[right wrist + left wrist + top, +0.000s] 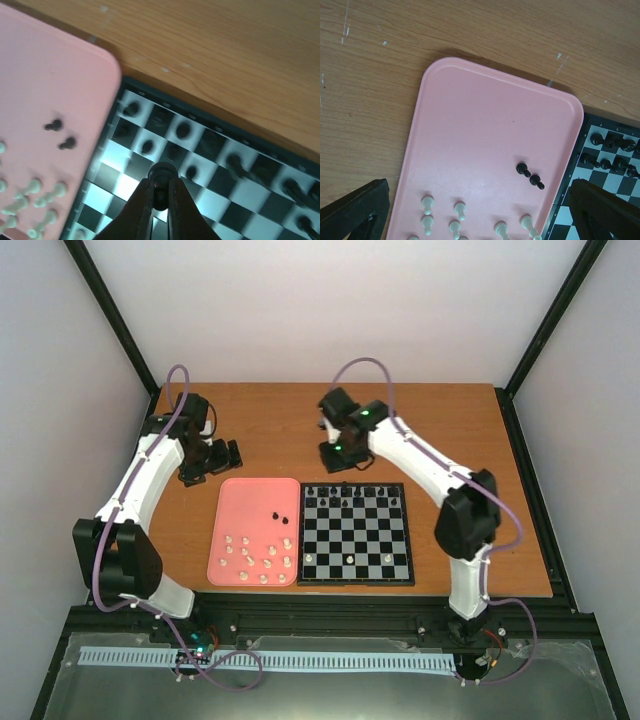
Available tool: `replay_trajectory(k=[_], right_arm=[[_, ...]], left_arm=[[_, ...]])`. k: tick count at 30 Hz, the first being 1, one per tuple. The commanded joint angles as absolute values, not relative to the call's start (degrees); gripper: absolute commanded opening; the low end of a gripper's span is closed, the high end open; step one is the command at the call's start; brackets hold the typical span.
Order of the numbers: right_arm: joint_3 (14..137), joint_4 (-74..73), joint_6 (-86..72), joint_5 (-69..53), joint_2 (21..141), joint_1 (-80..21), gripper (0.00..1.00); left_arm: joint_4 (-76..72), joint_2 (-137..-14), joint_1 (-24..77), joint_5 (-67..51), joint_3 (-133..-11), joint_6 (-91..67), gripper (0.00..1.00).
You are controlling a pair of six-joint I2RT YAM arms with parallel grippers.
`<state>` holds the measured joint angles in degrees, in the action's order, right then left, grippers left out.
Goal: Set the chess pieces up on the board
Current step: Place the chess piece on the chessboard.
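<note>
The black chess piece hangs high above the board near standing black pieces and would topple. My right gripper needs to keep holding it until it is lower.
The chequered board [357, 536] lies right of the pink tray [255, 530]. Several black pieces [345, 498] stand along its far rows and three white ones [349, 557] near the front. My right gripper [160, 192] is shut on a black chess piece [161, 176] and holds it above the board's far left squares [150, 150]. Two black pieces [530, 176] lie on the tray, with several white pieces [460, 210] nearer the front. My left gripper [208, 458] hovers over the table beyond the tray's far left corner, open and empty, its fingers [350, 215] wide apart.
The wooden table [270, 420] stretches behind tray and board. Black frame posts stand at the back corners, and white walls enclose the cell. The right arm's elbow [468, 520] hangs beside the board's right edge.
</note>
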<state>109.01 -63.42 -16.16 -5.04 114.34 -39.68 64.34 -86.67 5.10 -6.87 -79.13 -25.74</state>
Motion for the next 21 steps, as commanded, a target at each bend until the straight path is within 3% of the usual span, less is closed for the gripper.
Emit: replay_trajectory(k=[1,8,21], right_arm=[[97.1,-61.6,-18.0,-4.1,107.9,-34.8,0.03],[86.4,-58.7,-15.9,-5.3,105.4,-32.4,0.03],[86.0,-55.7,-15.2,-6.7,111.4,-31.8,0.03]], left_arm=[[63.9,-87.6,4.6,-7.8,-81.9,-24.8,1.0],[63.9,-88.8,4.6,-7.9,-82.6,-24.7,1.0],[64.2,-90.2,4.6,-7.4,-83.5,-25.0,1.0]])
